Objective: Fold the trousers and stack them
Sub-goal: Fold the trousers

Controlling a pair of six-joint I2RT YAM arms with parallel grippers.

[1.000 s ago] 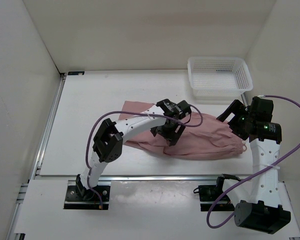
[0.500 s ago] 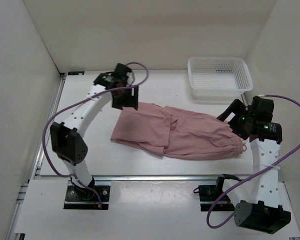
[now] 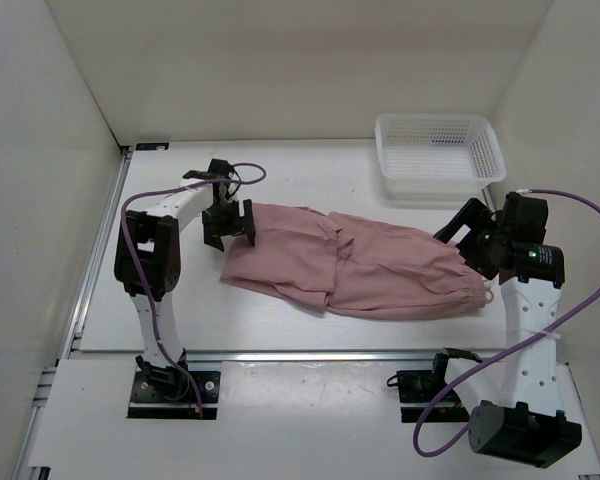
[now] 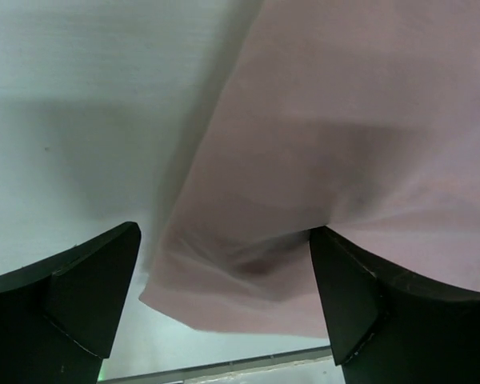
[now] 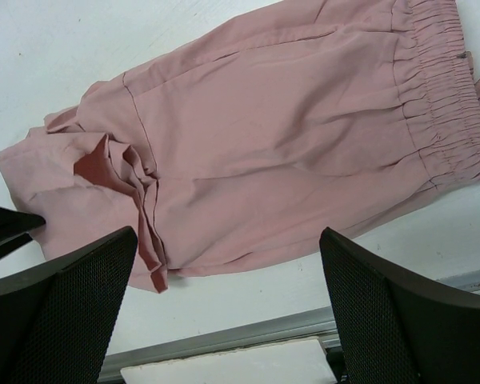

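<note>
Next, my left gripper grabs the trousers (image 3: 380, 265) by the corner opposite the gathered waistband to fold that end of the trousers over.
The dusty-pink trousers (image 3: 380, 265) lie flat across the middle of the table, their gathered waistband (image 5: 432, 88) at the right end. A folded-over flap (image 5: 136, 192) rumples the middle. My left gripper (image 3: 230, 228) is at the left end, open. In the left wrist view its fingers (image 4: 72, 296) straddle the cloth's left corner (image 4: 248, 272), which rests on the table. My right gripper (image 3: 458, 248) hovers above the waist end, open, with nothing between its mesh-faced fingers (image 5: 400, 312).
A white mesh basket (image 3: 440, 150) stands at the back right corner. A metal rail (image 3: 330, 353) runs along the table's near edge. White walls close in the left, back and right sides.
My left arm swung from the middle of the trousers out to the back left, then came down at their left end. The right arm has not moved.
</note>
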